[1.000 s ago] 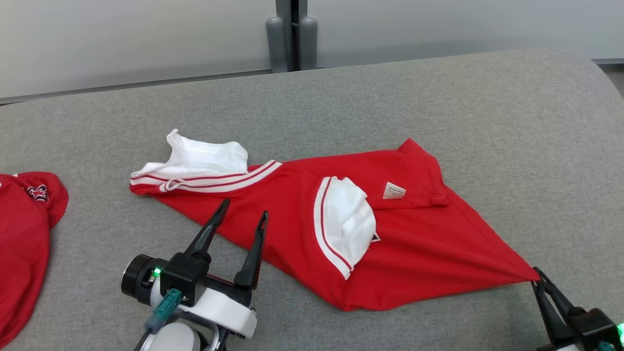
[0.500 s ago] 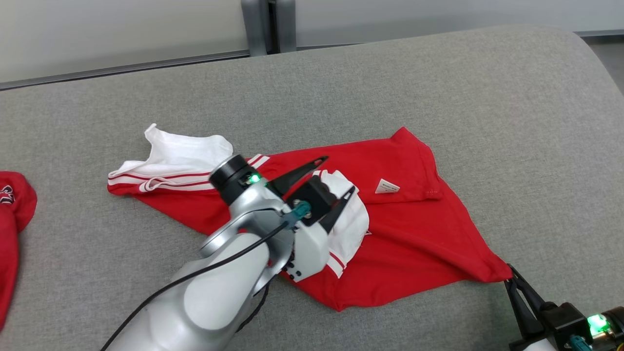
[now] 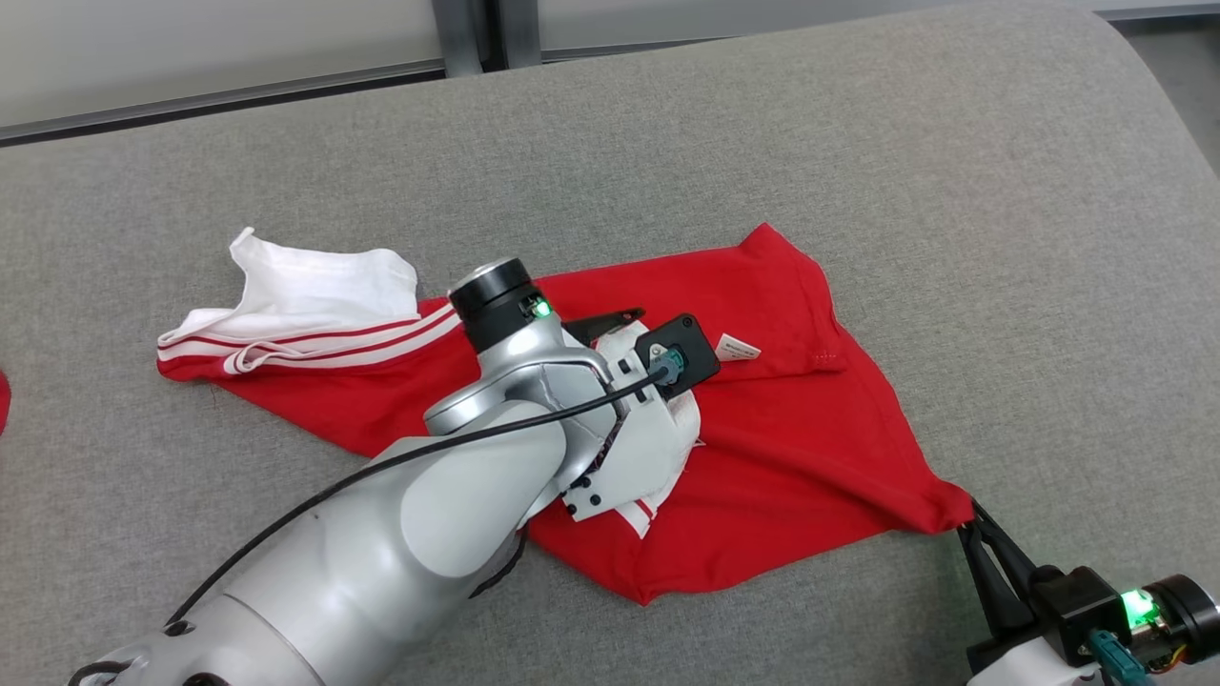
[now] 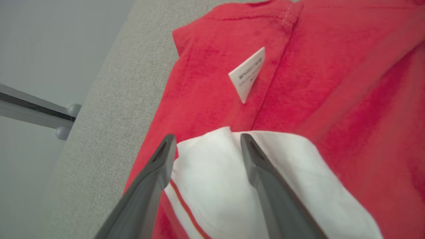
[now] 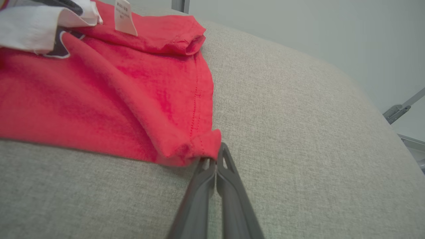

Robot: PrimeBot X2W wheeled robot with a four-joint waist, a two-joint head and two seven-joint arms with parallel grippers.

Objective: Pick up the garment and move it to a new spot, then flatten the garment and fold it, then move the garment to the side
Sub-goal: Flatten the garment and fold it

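I should next grab the garment by the corner of its white sleeve (image 4: 226, 139) with my left gripper. The corner stands up in a peak between the open fingers, while my right gripper already holds a red corner.
The garment (image 3: 791, 448), a red shirt with white sleeves and red stripes, lies crumpled on the grey padded surface (image 3: 953, 238). My left gripper (image 3: 667, 338) hangs open above its middle, one finger on each side of the folded white sleeve (image 4: 215, 186), with nothing pinched. The left wrist view shows my left gripper (image 4: 207, 137) astride the sleeve's edge, and a white label (image 4: 249, 74) just beyond it. My right gripper (image 3: 972, 519) is shut on the garment's near right corner. In the right wrist view the right gripper (image 5: 214, 156) pinches that hemmed corner of the garment (image 5: 99, 93).
A second white sleeve (image 3: 315, 286) sticks out at the garment's left end. A sliver of another red cloth (image 3: 3, 400) shows at the far left edge. A rail and grey posts (image 3: 477, 38) run behind the surface, which rounds off at the right.
My left arm has swung from the garment's near left edge over its middle, fingers now around the white sleeve. The camera has shifted. My right gripper keeps its hold on the corner.
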